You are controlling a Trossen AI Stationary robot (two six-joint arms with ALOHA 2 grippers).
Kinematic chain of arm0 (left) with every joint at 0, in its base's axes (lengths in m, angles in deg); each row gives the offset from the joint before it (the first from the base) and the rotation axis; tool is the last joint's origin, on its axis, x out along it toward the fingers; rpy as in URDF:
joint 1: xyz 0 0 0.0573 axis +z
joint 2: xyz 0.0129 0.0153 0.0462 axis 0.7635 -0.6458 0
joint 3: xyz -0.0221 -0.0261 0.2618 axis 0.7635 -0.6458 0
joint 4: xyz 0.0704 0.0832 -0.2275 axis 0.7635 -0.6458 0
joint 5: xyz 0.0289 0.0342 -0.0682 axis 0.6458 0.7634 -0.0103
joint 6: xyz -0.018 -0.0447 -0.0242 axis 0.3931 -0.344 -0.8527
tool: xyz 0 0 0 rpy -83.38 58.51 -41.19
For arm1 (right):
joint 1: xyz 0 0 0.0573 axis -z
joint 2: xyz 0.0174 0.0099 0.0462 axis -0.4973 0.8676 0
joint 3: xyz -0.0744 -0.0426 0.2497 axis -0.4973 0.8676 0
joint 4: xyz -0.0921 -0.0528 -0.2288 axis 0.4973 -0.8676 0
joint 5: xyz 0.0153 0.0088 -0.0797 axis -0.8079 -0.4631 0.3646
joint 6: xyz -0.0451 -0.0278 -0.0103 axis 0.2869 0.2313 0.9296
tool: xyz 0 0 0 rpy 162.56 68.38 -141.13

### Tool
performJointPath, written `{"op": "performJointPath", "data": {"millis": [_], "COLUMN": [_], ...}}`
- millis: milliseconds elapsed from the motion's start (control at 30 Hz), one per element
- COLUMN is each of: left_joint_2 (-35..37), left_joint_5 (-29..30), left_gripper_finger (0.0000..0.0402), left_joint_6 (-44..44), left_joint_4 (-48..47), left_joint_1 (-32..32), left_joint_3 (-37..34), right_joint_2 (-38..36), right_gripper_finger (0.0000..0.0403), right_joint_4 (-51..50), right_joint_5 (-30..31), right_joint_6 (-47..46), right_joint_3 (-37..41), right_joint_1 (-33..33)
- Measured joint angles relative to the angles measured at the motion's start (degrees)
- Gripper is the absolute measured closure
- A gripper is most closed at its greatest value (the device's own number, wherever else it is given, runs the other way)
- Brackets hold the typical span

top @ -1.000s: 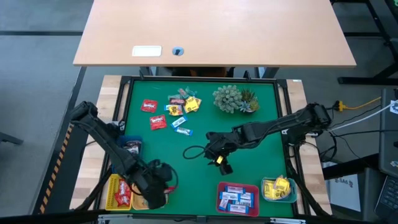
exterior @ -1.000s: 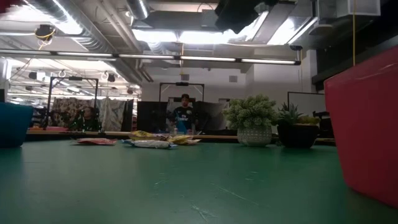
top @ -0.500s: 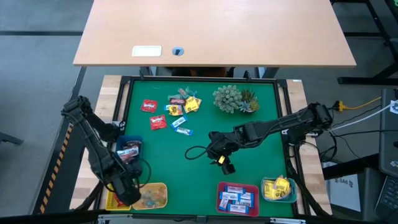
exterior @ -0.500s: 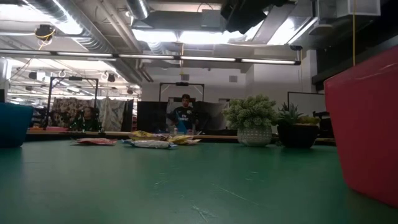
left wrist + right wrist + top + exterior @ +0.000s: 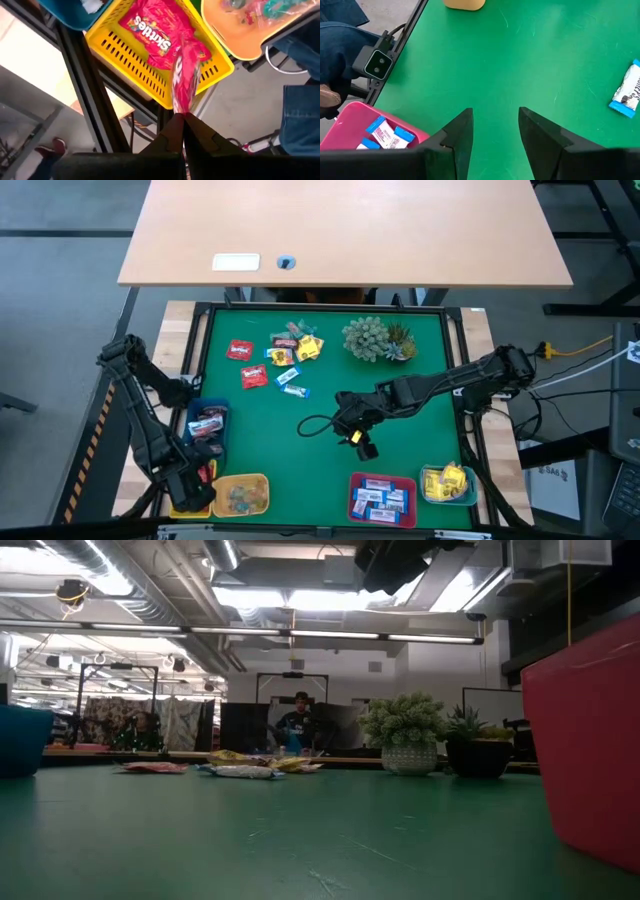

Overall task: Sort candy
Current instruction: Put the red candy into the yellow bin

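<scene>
My left gripper is ready to let go of the packet now, since the held packet's lower end [image 5: 190, 47] hangs inside the yellow tray's sides, over the Skittles packet.
My left gripper [image 5: 192, 492] hangs above the yellow tray [image 5: 131, 59] at the near left corner, shut on a red candy packet [image 5: 186, 70]. Another red packet [image 5: 154, 31] lies flat in that tray. My right gripper [image 5: 358, 444] hovers open over the bare green mat near the table's middle, with nothing between its fingers [image 5: 495, 125]. Loose candy [image 5: 272, 358] lies flat on the mat at the far left, and one blue-and-white piece [image 5: 627, 93] lies apart from it. My left gripper pinches the red packet by one narrow end [image 5: 181, 111] between its two fingertips [image 5: 170, 134]. The fingers come from above, pointing steeply down. The packet hangs below them, lifted clear, over the yellow tray's outer rim.
A blue tray [image 5: 208, 424] and an orange tray [image 5: 242, 494] flank the yellow one. A pink tray [image 5: 382, 498] of blue-and-white pieces and a tray of yellow candy [image 5: 447, 483] stand at the near right. Potted plants [image 5: 378, 338] stand at the far side. A person's leg [image 5: 302, 110] shows beyond the table.
My left gripper has swung toward the table's left edge, from above the orange tray to above the yellow tray, and its wrist has rolled. It has stayed shut. My right gripper has kept still.
</scene>
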Motion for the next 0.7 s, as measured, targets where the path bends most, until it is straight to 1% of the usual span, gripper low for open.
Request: {"op": "performJointPath", "data": {"millis": [100, 167, 267, 367, 400, 467, 567, 633, 700], "left_joint_2": [0.0, 0.0, 0.0, 0.0, 0.0, -0.02, -0.02, -0.02, -0.02], "left_joint_5": [0.78, 1.04, 2.29, 7.21, 10.2, 18.38, 33.78, 43.68, 50.36], "left_gripper_finger": [0.04, 0.0392, 0.0366, 0.033, 0.0319, 0.0297, 0.027, 0.0257, 0.0247], "left_joint_6": [-2.13, -3.16, -3.42, -3.42, -3.38, -3.31, -3.17, -1.43, 1.84], "left_joint_4": [-0.01, -0.01, -0.01, 0.05, 0.07, 0.2, 0.32, 0.32, 0.34], "left_joint_1": [-0.3, -0.3, -0.28, -0.28, -0.28, -0.26, 0.49, 1.73, 3.71], "left_joint_3": [0.0, 0.0, 0.0, 0.0, 0.0, 0.0, 0.0, 0.0, 0.0], "right_joint_2": [0.0, 0.0, 0.0, 0.0, 0.0, 0.0, 0.0, 0.02, 0.02], "right_gripper_finger": [0.0246, 0.0246, 0.0246, 0.0246, 0.0246, 0.0246, 0.0246, 0.0246, 0.0246], "right_joint_4": [0.1, 0.24, 0.22, 0.22, 0.22, 0.22, 0.24, 0.24, 0.41], "right_joint_5": [0.0, 0.0, 0.0, 0.0, 0.0, 0.0, 0.0, 0.0, 0.0], "right_joint_6": [0.0, 0.0, 0.02, 0.02, 0.02, 0.02, 0.04, 0.16, 0.21], "right_joint_3": [0.0, 0.0, 0.0, 0.0, 0.0, 0.0, 0.0, 0.0, 0.0], "right_joint_1": [0.0, 0.0, 0.0, 0.0, 0.0, 0.0, 0.0, 0.0, 0.0]}}
